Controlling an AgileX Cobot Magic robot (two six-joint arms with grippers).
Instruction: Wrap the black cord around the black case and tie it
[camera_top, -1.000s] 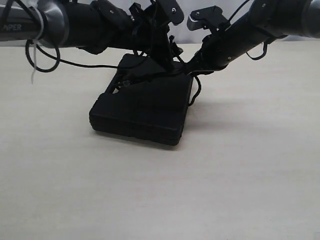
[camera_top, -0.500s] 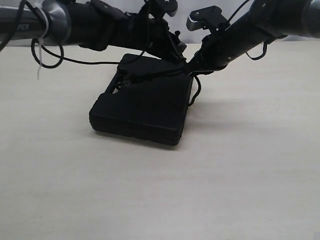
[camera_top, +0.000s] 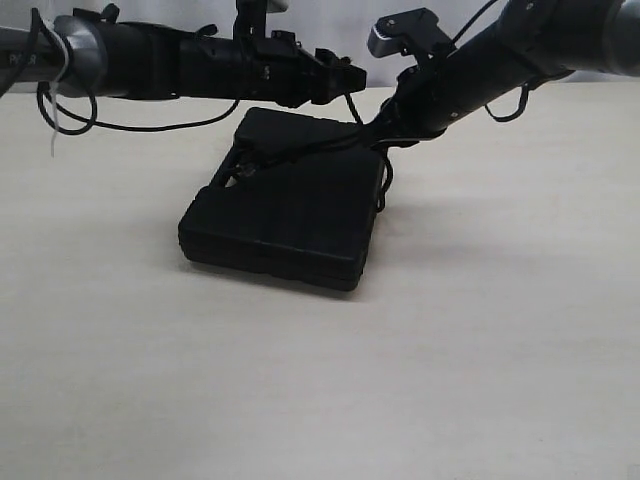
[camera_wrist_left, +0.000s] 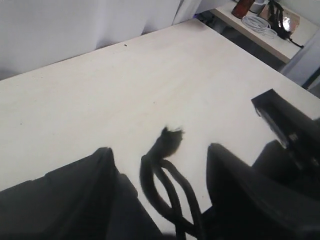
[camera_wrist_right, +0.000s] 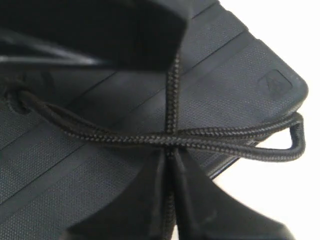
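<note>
I will next use my left gripper to grab the cord's frayed end (camera_wrist_left: 168, 142), because only that end stands up between the gripper's fingers and the strands lie across the lid.
The black case (camera_top: 290, 215) lies flat on the pale table. The black cord (camera_top: 300, 150) runs across its far top, and a loop hangs off the right edge. My right gripper (camera_top: 385, 130) sits at the case's far right corner. In the right wrist view it (camera_wrist_right: 171, 155) is shut on one cord strand (camera_wrist_right: 172, 95) that crosses two strands lying over the lid (camera_wrist_right: 240, 85). My left gripper (camera_top: 345, 80) hovers above the case's far edge. Its jaws (camera_wrist_left: 160, 150) stand wide apart, with a doubled bit of cord and its frayed end (camera_wrist_left: 170, 136) hanging loose between them.
The pale table (camera_top: 480, 330) stretches all round the case. Thin arm cables (camera_top: 70, 110) dangle from the left arm. In the left wrist view a side shelf with a coiled white cable (camera_wrist_left: 257, 22) stands beyond the table's edge, beside a white curtain (camera_wrist_left: 75, 25).
The left gripper has swung up from the case's far top to a level pose above the far edge. The right gripper has stayed on the cord at the corner.
</note>
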